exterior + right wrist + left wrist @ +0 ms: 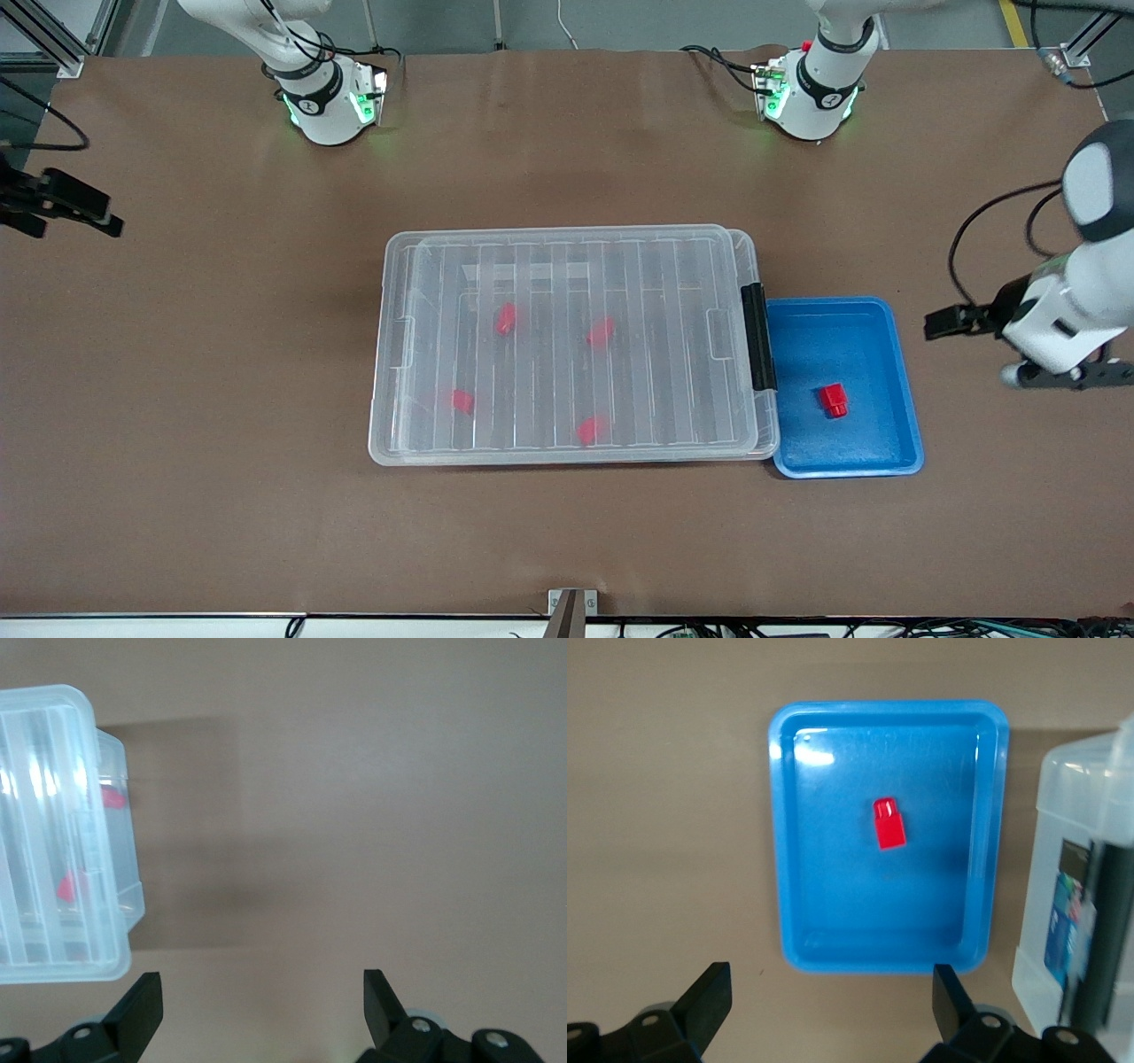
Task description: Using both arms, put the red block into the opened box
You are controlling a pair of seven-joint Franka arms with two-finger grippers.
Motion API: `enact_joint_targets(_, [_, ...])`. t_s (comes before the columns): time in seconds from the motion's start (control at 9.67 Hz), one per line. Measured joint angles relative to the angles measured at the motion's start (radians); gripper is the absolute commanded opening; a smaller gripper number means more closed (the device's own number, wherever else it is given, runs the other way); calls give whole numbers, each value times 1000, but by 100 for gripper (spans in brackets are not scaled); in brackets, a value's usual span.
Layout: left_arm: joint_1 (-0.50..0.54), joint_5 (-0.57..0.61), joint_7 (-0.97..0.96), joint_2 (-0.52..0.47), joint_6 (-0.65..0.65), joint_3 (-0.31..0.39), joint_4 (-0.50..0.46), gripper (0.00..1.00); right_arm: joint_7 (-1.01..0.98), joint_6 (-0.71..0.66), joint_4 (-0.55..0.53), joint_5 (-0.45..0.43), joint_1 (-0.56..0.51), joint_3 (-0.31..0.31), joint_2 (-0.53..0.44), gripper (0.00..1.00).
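Note:
I should grip the red block by its square body (831, 395) with my left gripper next. Then I can put the block into the clear box (567, 346).
One red block (833, 400) (889, 823) lies in a small blue tray (873, 461) (788, 904). The clear box (567, 346) (1072, 797) (53, 815) sits mid-table against the tray, with its ribbed lid lying on it. Its black clip (758, 337) faces the tray. Several more red blocks show through the lid. My left gripper (935, 326) (833, 992) hangs open and holds nothing, over the tray. My right gripper (80, 229) (263, 997) also hangs open and holds nothing, over bare table off the box's end toward the right arm.
Brown table (221, 443) spreads wide around the box and tray. Both arm bases (328, 106) (811, 97) glow green along the edge farthest from the front camera. Cables trail near the left arm (974, 230) and past the right arm's end (53, 133).

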Motion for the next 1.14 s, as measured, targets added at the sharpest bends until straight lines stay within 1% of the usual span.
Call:
enact_joint_targets(0.21, [-24,0,-90,92,68,-4,-10,100,23,49,-16,1,48,3,51,100])
enact_joint_targets(0.41, [-49,0,-144,178,152,-5,-15,99,41,120,-33,5,116,5,142,100])
enact_joint_targets(0.62, [-52,0,-175,263,253,-4,-25,94,83,237,-62,8,204,7,241,100])
enact_joint_targets(0.72, [-50,0,-191,301,315,-3,-37,91,100,311,-92,9,241,7,272,100])
enact_joint_targets(0.93, [-53,0,-233,342,420,-4,-75,84,144,447,-166,9,293,7,298,100])
enact_joint_targets(1.14, [-57,0,-257,349,455,-4,-104,68,149,571,-252,9,304,7,309,100])
